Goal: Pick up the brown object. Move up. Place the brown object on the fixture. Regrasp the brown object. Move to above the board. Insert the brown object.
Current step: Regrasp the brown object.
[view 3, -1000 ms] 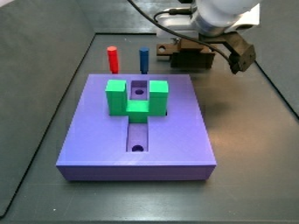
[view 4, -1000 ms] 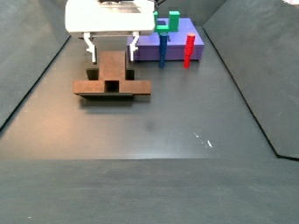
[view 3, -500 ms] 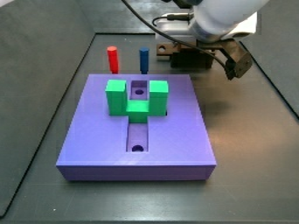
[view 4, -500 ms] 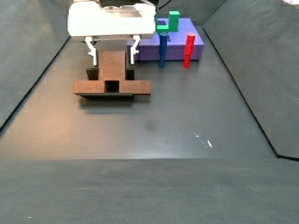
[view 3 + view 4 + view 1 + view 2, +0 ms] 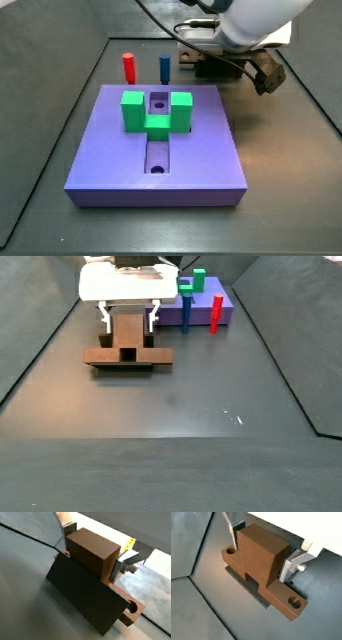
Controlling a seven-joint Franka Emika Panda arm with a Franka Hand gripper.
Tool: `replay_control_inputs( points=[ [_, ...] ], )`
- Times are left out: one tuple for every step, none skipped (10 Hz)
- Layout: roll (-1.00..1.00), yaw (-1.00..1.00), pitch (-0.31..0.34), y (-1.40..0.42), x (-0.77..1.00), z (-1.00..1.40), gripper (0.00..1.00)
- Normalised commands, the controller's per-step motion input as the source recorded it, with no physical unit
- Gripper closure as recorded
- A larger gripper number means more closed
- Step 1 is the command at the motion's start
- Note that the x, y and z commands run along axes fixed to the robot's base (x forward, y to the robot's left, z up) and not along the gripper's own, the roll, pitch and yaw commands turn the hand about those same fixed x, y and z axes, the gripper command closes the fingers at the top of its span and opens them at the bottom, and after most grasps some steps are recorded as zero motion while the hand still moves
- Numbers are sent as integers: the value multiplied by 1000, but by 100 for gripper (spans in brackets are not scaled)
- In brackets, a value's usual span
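My gripper grabs the brown object's thick stem [image 5: 95, 551] next, since that stem stands upright with flat facing sides above the object's long bar with holes.
The brown object [image 5: 93, 552] [image 5: 261, 554] is a bar with a round hole at each end and a thick upright stem. It lies on the dark fixture [image 5: 87, 597] [image 5: 252, 590]. My gripper [image 5: 89, 562] [image 5: 260, 563] straddles the stem, one silver finger on each side. In a side view the gripper [image 5: 130, 325] stands open, with small gaps between its fingers and the brown object [image 5: 127, 344]. The purple board [image 5: 100, 150] [image 5: 225, 308] with its groove lies apart from the gripper [image 5: 247, 72].
A green U-shaped block [image 5: 156, 110] [image 5: 197, 280] sits on the board over the groove. A red peg [image 5: 128, 67] [image 5: 214, 314] and a blue peg [image 5: 163, 68] [image 5: 185, 311] stand upright beside the board, close to the fixture. Dark walls enclose the floor.
The gripper has come down a little over the stem of the brown object. The brown object and the board have not moved.
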Motion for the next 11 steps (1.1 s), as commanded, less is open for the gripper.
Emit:
replay_control_inputs(
  points=[
    [0, 0, 0, 0, 0, 0, 100],
    [0, 0, 0, 0, 0, 0, 100],
    [0, 0, 0, 0, 0, 0, 100],
    [0, 0, 0, 0, 0, 0, 100],
    [0, 0, 0, 0, 0, 0, 100],
    [0, 0, 0, 0, 0, 0, 100],
    [0, 0, 0, 0, 0, 0, 100],
    [0, 0, 0, 0, 0, 0, 100],
    [0, 0, 0, 0, 0, 0, 100],
    [0, 0, 0, 0, 0, 0, 100],
    [0, 0, 0, 0, 0, 0, 100]
  ],
)
